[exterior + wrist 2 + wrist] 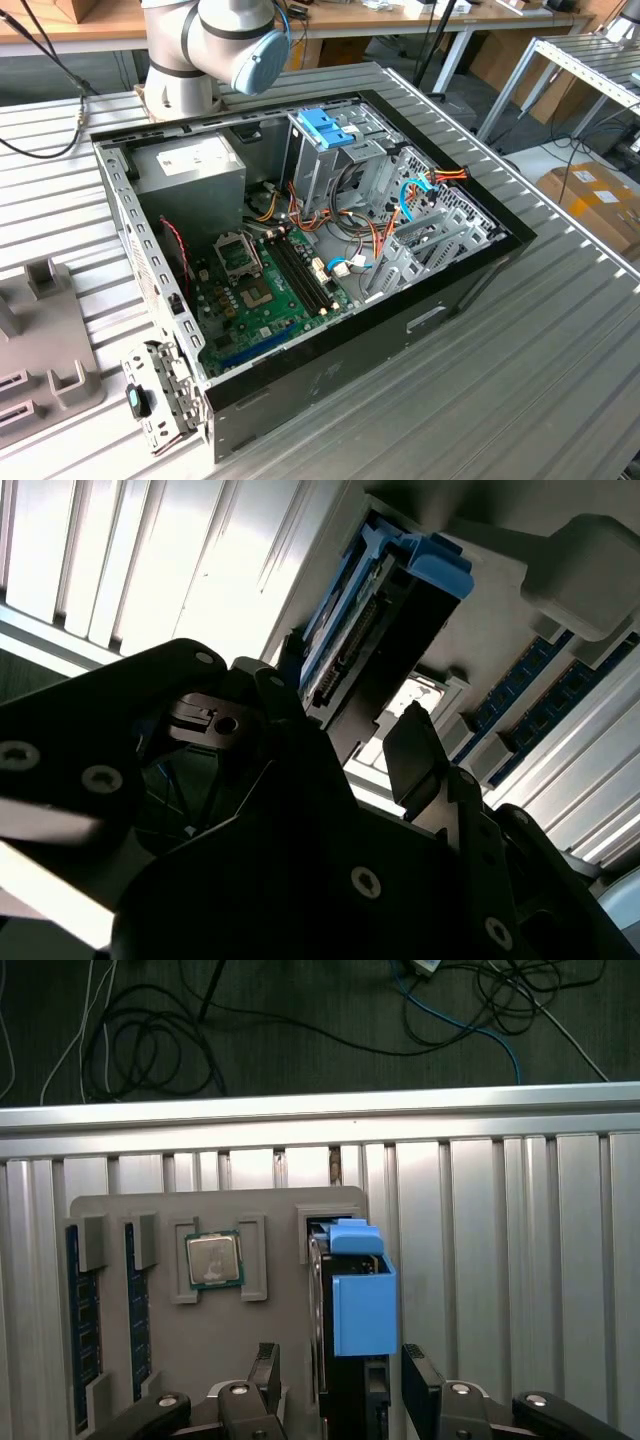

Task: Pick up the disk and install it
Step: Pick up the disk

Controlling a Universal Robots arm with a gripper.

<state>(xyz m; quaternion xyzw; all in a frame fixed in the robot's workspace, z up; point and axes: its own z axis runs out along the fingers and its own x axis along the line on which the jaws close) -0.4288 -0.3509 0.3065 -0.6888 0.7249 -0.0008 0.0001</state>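
Note:
Next, my gripper grabs its black section [346, 1385] beside the blue frame to install the disk [358, 1305] in the open computer case.
The disk [358, 1305] stands on edge in a slot of a grey parts holder [270, 1210], its light-blue carrier frame facing the first wrist view. In the second wrist view the disk [385, 630] shows its dark connector edge and blue frame. My gripper [340, 1360] is open and straddles the disk, one black finger [265, 1370] on each side, neither clearly pressing on it. The gripper [340, 730] shows the same stance in the second wrist view. The open computer case [420, 320] lies on the ribbed metal table in the exterior view.
The holder also carries a processor chip [213, 1260] and memory sticks [75, 1330]. Inside the case are a green motherboard [260, 290], a grey power-supply box [190, 165], loose cables and a tall metal cage with a blue bracket [325, 128]. The arm's base [185, 60] stands behind the case.

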